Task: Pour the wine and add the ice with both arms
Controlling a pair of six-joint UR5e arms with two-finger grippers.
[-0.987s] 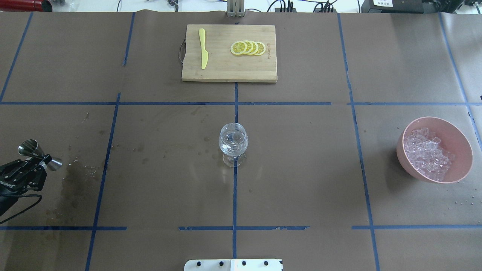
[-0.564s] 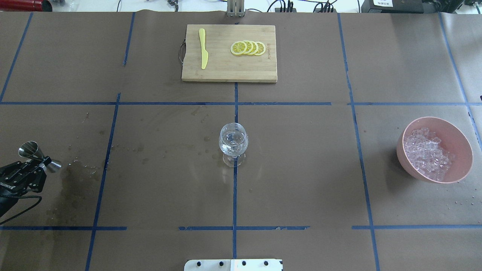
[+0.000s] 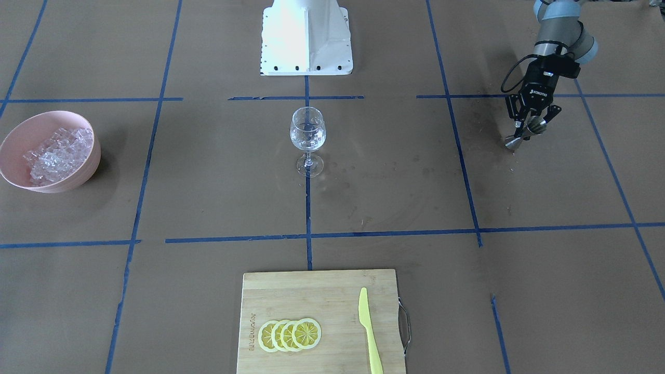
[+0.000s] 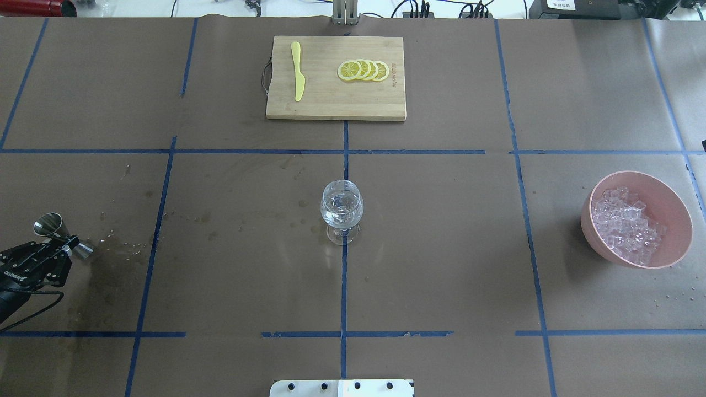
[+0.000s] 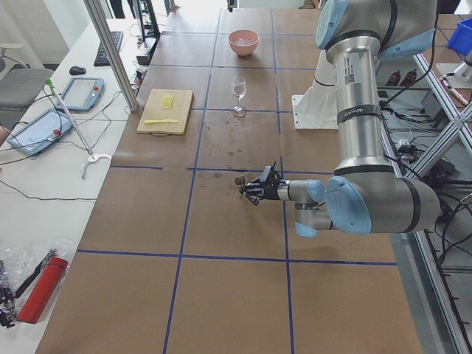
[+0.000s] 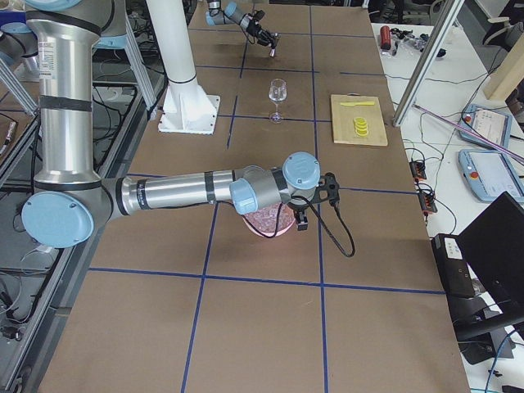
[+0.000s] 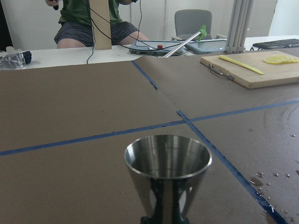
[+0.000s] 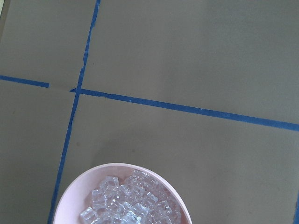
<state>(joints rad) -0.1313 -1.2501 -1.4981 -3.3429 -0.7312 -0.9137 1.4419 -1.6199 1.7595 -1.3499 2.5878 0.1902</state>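
The left gripper is ready to open, as the jigger's lower end (image 3: 513,143) meets the tabletop and the jigger's wide rim faces up, so the jigger would stand.
A clear stemmed glass (image 4: 342,207) stands at the table's middle, also in the front view (image 3: 307,132); the clear liquid (image 4: 342,214) shows only as glints in its bowl. My left gripper (image 4: 65,242) is at the far left, shut on a steel jigger (image 4: 59,234), which fills the left wrist view (image 7: 168,168) upright. The ice (image 4: 626,226) fills a pink bowl (image 4: 673,215) at the right, and shows in the right wrist view (image 8: 131,200). My right gripper (image 6: 304,219) hangs over that bowl in the exterior right view only; I cannot tell whether it is open.
A wooden cutting board (image 4: 331,107) at the far middle holds lemon slices (image 4: 364,70) and a yellow knife (image 4: 298,71). Wet stains and droplets (image 4: 118,245) lie beside the jigger. The white robot base (image 3: 306,36) is at the near edge.
My left gripper has shifted a little toward the near edge with the jigger, which now sits lower and more upright. The glass and bowl have not moved.
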